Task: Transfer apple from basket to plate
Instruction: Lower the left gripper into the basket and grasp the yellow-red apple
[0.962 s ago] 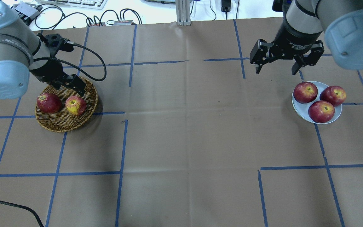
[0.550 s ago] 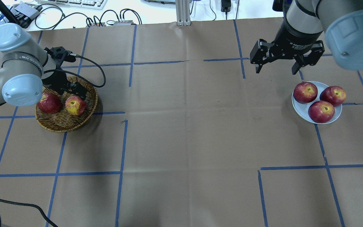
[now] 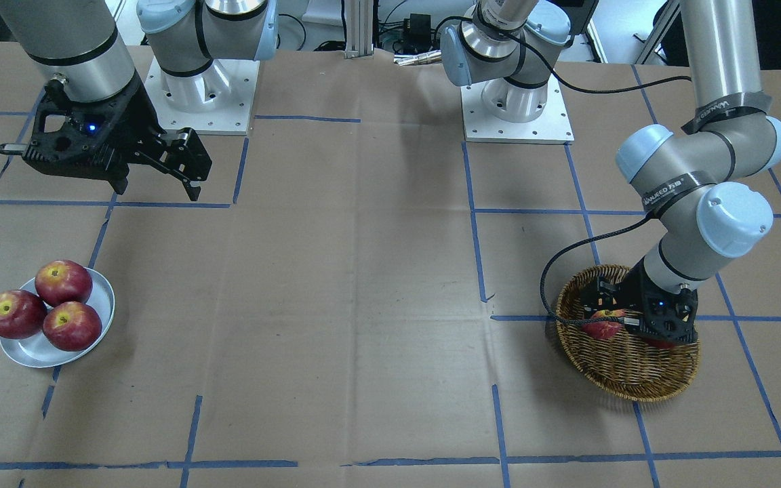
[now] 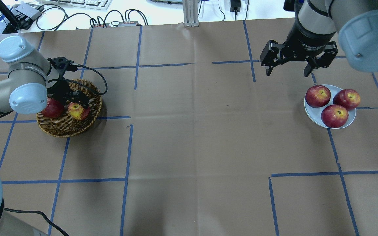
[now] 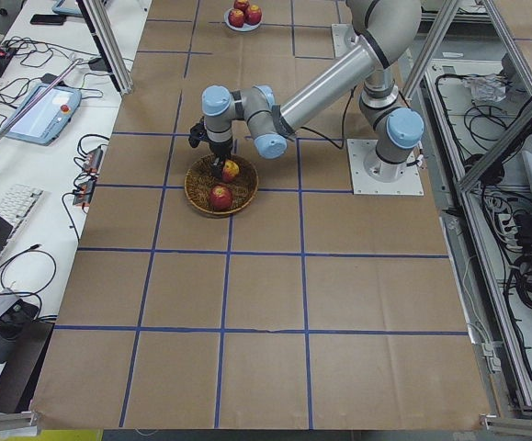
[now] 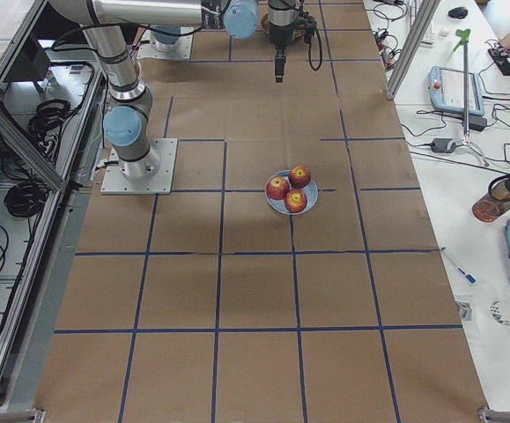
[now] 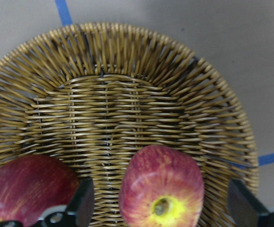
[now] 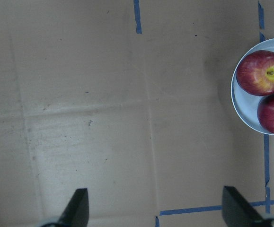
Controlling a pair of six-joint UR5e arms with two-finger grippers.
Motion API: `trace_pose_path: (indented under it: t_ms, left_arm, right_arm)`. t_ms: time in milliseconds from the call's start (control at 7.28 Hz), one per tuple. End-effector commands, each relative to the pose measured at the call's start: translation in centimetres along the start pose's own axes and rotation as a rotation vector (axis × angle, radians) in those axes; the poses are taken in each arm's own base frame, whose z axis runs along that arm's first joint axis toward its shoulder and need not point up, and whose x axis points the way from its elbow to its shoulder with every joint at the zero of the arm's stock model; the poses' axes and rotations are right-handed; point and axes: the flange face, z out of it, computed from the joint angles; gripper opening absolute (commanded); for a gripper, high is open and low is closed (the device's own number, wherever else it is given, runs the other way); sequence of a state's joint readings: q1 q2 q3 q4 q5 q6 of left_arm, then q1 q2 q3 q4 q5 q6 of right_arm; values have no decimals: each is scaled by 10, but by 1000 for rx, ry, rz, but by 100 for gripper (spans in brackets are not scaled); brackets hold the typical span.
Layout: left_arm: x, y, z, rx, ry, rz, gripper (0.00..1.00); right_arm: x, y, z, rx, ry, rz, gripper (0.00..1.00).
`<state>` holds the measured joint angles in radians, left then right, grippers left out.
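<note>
I need my left gripper to grab the pale red apple next by its round sides and move it to the bare table between the basket and the plate (image 3: 38, 351).
The apple (image 4: 78, 111), pale red with a yellow top, lies in the wicker basket (image 4: 64, 131). It also shows in the left wrist view (image 7: 161, 191), with the basket (image 7: 127, 71) under it. My left gripper (image 4: 75, 104) is open and low in the basket, one finger on each side of the apple; no touch is visible. The plate (image 4: 312, 113) at the right holds three dark red apples. My right gripper (image 4: 287, 74) is open and empty, hovering above the table beyond the plate.
A darker red apple (image 4: 52, 108) lies in the basket right next to the pale one, close to one left finger (image 7: 82, 208). A black cable (image 4: 94, 73) hangs over the basket's far rim. Brown paper with blue tape lines covers the table.
My left arm has come down into the basket, and its open fingers now straddle the pale apple. The right arm and the plate's apples have not moved.
</note>
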<state>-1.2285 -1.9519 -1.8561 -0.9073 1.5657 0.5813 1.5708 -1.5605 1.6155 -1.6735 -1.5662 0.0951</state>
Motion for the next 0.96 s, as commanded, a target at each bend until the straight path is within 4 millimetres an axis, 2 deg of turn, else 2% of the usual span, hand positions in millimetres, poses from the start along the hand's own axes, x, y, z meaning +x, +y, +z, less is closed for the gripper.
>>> trace_pose_path:
  t_ms: [0,412,687,824]
  left_arm:
    - [2,4,20,-34,24,-8,96]
    - [-2,-1,14,-19,10,-10,57]
    - [-3,-2,10,-15,6,-15,44]
    - [5,-4,-2,-2,-10,-29,44]
  right_arm:
    - [0,0,0,0,0,0,100]
    - [0,0,0,0,0,0,100]
    - [0,0,0,1,0,0,100]
    - [0,0,0,1,0,0,100]
